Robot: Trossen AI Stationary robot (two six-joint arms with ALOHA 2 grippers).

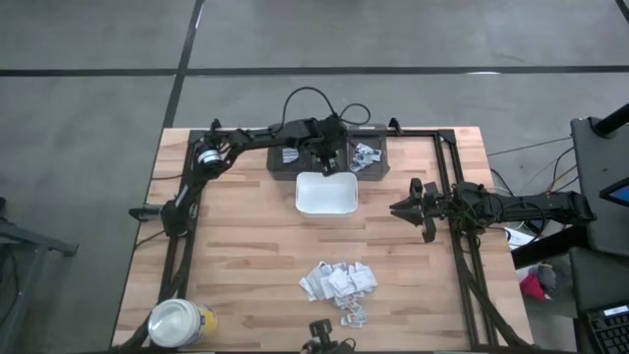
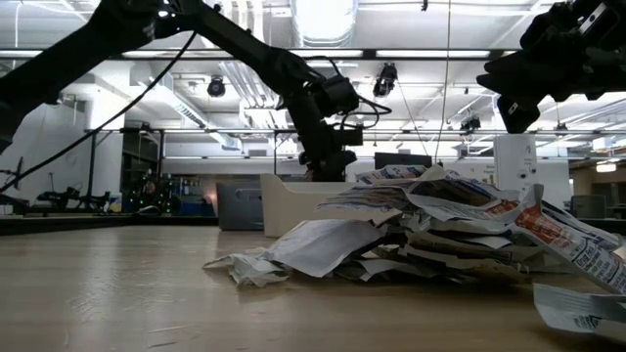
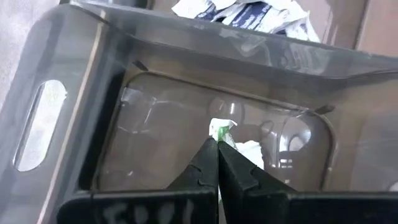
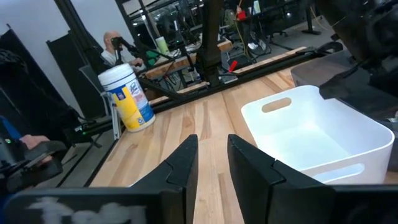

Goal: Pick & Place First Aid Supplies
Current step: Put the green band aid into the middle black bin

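Observation:
The white-and-green packet hangs inside the dark grey bin's sides, over the bin's bottom, and would rest there, so my left gripper opens next.
The first aid supplies [image 1: 339,283] lie in a loose heap of small white packets on the near middle of the table, also seen in the low view as a pile [image 2: 430,230]. My left gripper [image 3: 217,146] hangs over a dark grey bin [image 1: 378,138] at the far edge, shut on one white-and-green packet [image 3: 221,129]. A few packets [image 1: 366,154] lie in the bins on either side of that bin. A white tray [image 1: 326,194] stands just in front of the bin. My right gripper [image 4: 211,155] waits open at the table's right, pointing level toward the tray, nothing between its fingers. My left gripper pinches a small white packet with green print [image 3: 219,133] between its two fingertips. The fingers slant down from above into the bin [image 3: 186,50]. The packet sticks out just past the tips, inside the bin's walls. Whether it touches the bin's floor I cannot tell.
A round yellow jar with a white lid [image 1: 182,323] stands at the near left corner. Dark frame rails [image 1: 457,197] run along the table's left, right and far sides. A person [image 4: 115,43] sits in the room beyond the table.

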